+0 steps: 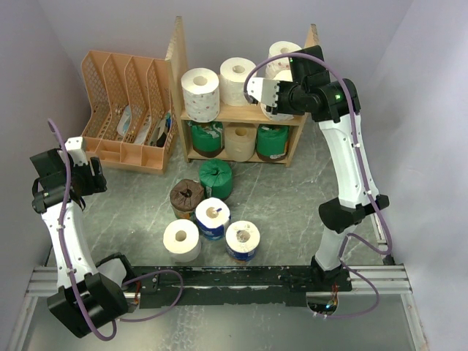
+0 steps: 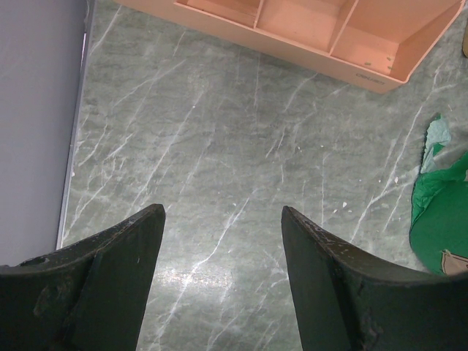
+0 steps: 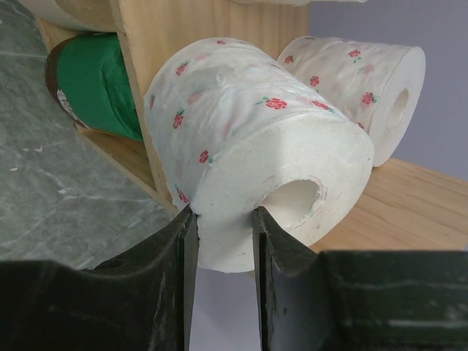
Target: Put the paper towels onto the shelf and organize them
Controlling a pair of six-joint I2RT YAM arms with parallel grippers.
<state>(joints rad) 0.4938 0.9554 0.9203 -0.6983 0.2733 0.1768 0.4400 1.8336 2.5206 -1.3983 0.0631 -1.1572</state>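
My right gripper releases the roll now: its base is over the upper level's board, so it would end standing on the shelf's upper level.
My right gripper (image 1: 276,95) (image 3: 223,216) is shut on the rim of a white rose-patterned paper towel roll (image 3: 248,139) (image 1: 263,93). It holds the roll at the right end of the wooden shelf's (image 1: 241,113) upper tier. A second rose-patterned roll (image 3: 365,80) (image 1: 284,53) lies behind it on the upper tier board (image 3: 402,212). Two more white rolls (image 1: 200,89) (image 1: 238,77) stand on that tier. The lower tier holds two green rolls (image 1: 207,137) (image 1: 272,140) and a cream one (image 1: 240,139). My left gripper (image 1: 91,175) (image 2: 223,212) is open and empty over bare table at the far left.
Several rolls stand on the table's middle: green (image 1: 216,178) (image 2: 442,219), brown (image 1: 187,197), two blue-wrapped (image 1: 213,217) (image 1: 243,240) and a white one (image 1: 181,238). A peach slotted organizer (image 1: 124,110) (image 2: 329,29) stands left of the shelf. Walls close in both sides.
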